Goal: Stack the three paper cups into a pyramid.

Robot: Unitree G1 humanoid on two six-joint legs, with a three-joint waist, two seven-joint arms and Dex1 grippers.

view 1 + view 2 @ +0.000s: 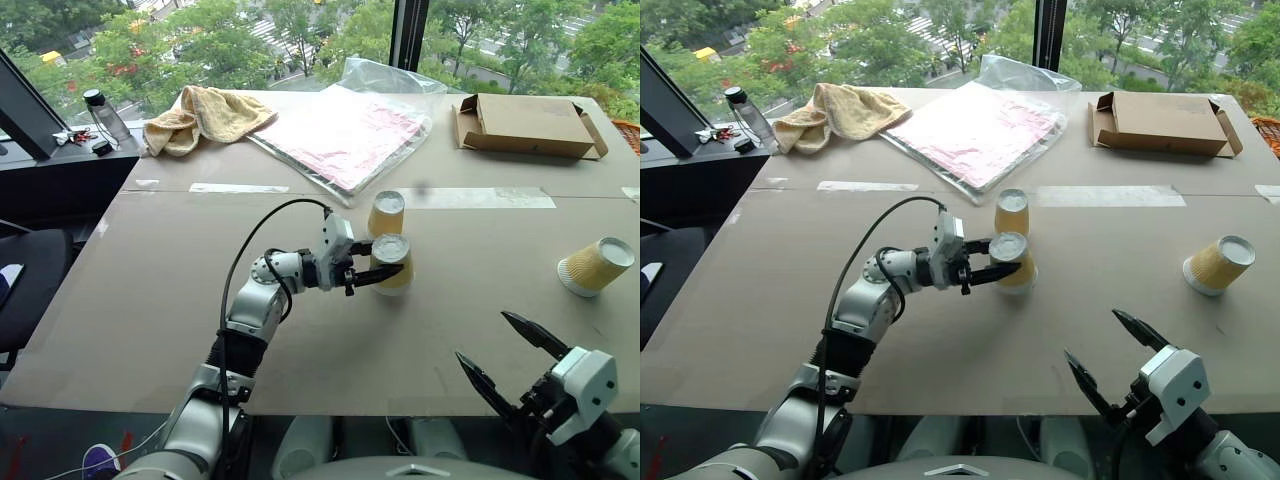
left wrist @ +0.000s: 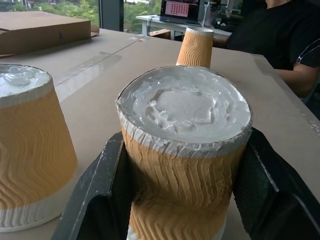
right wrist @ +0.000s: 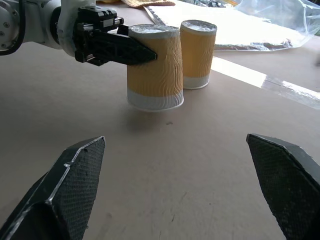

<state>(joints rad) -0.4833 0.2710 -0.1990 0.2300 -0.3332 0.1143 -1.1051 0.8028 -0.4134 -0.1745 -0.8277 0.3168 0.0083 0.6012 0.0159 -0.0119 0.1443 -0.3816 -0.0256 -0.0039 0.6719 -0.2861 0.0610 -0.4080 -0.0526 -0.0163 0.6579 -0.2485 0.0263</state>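
The left gripper should stay closed on the cup and carry it about 11 cm to the right, toward the cup standing alone, before letting go. The cup's lower rim is above the brown table, so the cup would drop if the left gripper opened now.
Three yellow-tan paper cups are on the brown table, all upside down with the white base up. My left gripper [image 1: 383,262] is shut on one cup [image 1: 394,250] mid-table; in the right wrist view this cup [image 3: 154,65] hangs just above the table. A second cup [image 1: 386,213] stands right behind it, close but apart. The third cup [image 1: 597,266] stands alone at the far right. My right gripper [image 1: 483,336] is open and holds nothing, near the table's front edge on the right.
At the back lie a tan towel [image 1: 205,118], a clear plastic bag with pink sheets [image 1: 345,130] and a flat cardboard box [image 1: 525,125]. A bottle [image 1: 105,115] stands on a dark ledge at the far left. A person in black [image 2: 280,35] sits by the table.
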